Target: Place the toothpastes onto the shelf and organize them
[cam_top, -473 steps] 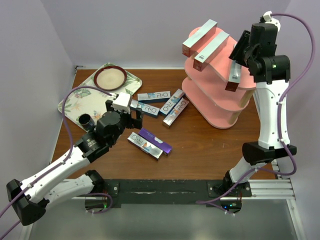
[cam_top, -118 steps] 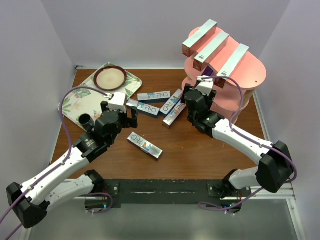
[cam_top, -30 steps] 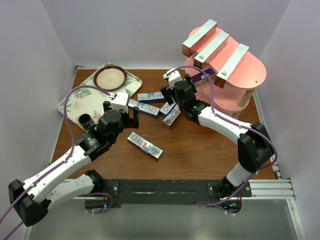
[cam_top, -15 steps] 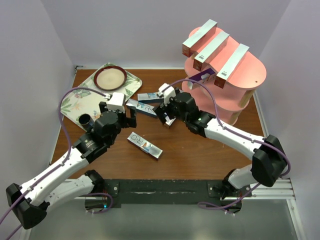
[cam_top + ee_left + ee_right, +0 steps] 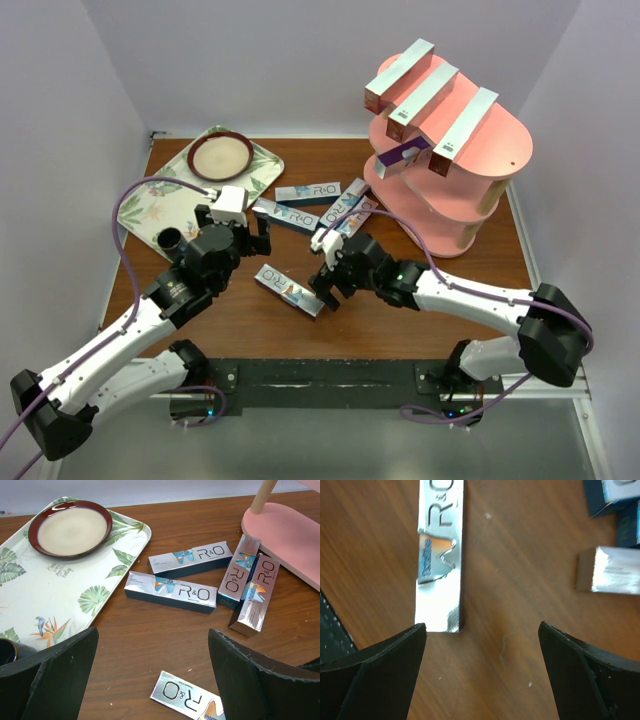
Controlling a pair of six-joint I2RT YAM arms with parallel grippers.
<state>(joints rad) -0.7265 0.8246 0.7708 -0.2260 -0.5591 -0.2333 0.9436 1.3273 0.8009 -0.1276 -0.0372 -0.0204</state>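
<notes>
The lone silver toothpaste has to slide onto the shelf [image 5: 470, 195] with its lettered end free, so my right gripper will reach it and hold it by its plain end [image 5: 309, 302].
The pink shelf [image 5: 470, 195] stands at the back right. Three toothpastes [image 5: 425, 102] lie across its top board and a purple one [image 5: 403, 155] lies on the middle board. Several silver toothpastes [image 5: 308, 191] lie bunched on the table left of the shelf, the same bunch [image 5: 170, 591] showing in the left wrist view. One silver box [image 5: 290, 290] lies alone nearer the front. My right gripper [image 5: 322, 287] hovers open at that box's right end, the box end [image 5: 440, 555] just ahead of the left finger. My left gripper [image 5: 233, 218] is open and empty, above the table short of the bunch.
A leaf-patterned tray [image 5: 165, 205] at the back left carries a red-rimmed plate [image 5: 220, 155] and a dark cup [image 5: 172, 240]. The shelf's bottom board [image 5: 287, 540] reaches close to the bunched boxes. The lone box [image 5: 187, 700] lies just below my right fingers.
My right gripper has swung from beside the shelf, across the bunched boxes, down to the lone box near the front. The left arm has hardly moved.
</notes>
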